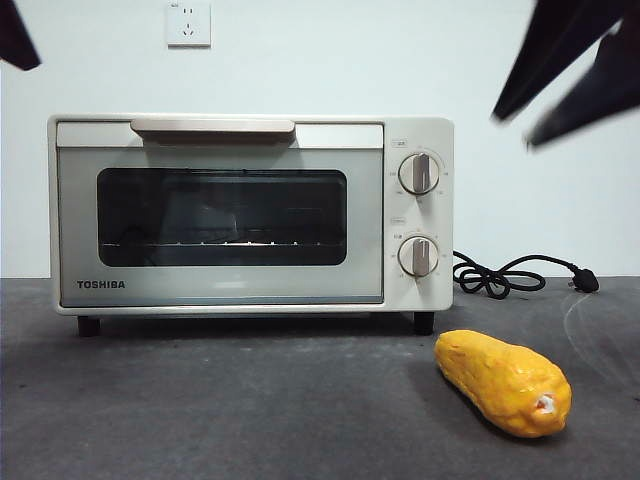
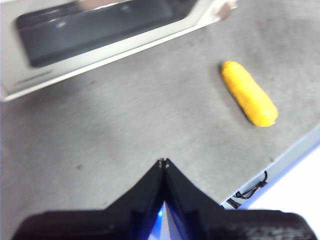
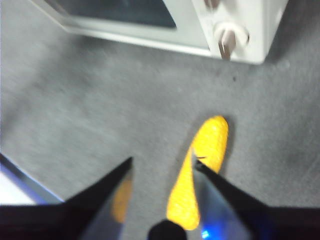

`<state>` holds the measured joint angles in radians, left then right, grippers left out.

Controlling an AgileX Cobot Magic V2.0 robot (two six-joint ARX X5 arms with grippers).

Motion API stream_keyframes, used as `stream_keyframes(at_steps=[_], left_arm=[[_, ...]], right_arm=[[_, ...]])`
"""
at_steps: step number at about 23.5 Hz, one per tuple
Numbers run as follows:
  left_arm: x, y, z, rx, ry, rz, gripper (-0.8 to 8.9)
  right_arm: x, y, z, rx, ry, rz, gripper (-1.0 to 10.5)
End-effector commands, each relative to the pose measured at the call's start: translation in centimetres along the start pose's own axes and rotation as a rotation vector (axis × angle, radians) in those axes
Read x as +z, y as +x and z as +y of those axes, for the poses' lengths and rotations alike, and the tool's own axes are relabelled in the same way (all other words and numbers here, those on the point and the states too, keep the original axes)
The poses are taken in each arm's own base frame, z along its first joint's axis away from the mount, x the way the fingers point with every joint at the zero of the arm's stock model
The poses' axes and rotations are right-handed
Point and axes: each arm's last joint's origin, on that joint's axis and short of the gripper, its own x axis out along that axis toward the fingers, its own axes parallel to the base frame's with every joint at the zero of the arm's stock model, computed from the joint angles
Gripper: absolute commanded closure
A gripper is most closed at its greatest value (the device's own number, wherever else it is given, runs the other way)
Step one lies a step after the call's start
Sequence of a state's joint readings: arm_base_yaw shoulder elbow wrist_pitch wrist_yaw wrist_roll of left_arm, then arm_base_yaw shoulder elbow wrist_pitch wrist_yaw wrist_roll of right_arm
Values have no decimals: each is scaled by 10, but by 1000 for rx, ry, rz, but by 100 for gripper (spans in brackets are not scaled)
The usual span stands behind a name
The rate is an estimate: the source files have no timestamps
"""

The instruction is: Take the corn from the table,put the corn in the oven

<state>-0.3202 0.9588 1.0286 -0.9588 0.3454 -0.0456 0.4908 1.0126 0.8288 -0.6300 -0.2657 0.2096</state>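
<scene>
My right gripper should next grab the corn by its thick end with the whitish stub (image 1: 522,393), to put the corn in the oven (image 1: 250,215).
The corn (image 1: 503,383), a glossy yellow-orange cob with a whitish stub toward me, lies on the table (image 1: 250,410) in front of the oven's right end. The cream TOSHIBA oven (image 1: 250,215) stands with its door closed. My right gripper (image 1: 512,130) hangs open high above the corn. In the right wrist view its jaws (image 3: 163,162) are spread, and the corn (image 3: 210,137) lies below, partly behind one jaw. My left gripper (image 2: 163,161) is shut with nothing in it, above bare table, well away from the corn (image 2: 248,93). A black tip (image 1: 15,40) of that arm shows at the top left corner.
A black power cord with plug (image 1: 510,275) lies coiled on the table behind the oven's right side. A wall socket (image 1: 188,22) sits above the oven. The table's edge (image 2: 280,160) runs close past the corn.
</scene>
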Motion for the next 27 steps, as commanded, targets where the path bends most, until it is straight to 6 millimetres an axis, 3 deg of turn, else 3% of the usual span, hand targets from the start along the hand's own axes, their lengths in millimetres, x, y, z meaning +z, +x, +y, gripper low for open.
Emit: stream_keyframes(at_steps=[1,11,19,20,25,27], left_arm=[[3,2,-6,-19,6,-9,819],[3,4,-11,-37,26,-12,819],[3,4,-11,-37,27,-13,819],[3,4,-11,-37,27,-13,819],[6,4,-11,-39,34,-35,819],[9,4,-11,-42,37,-72,819]], right_arm=[[0,20,3,-52,-10,59,494],[-10,97,0,-160,-18,263,470],[-21,119,-7,-153,8,385,482],[-22,119,-7,-155,10,399,523],[-26,117,-7,-144,2,445,957],[-25,117,-4,-112,3,452,958]])
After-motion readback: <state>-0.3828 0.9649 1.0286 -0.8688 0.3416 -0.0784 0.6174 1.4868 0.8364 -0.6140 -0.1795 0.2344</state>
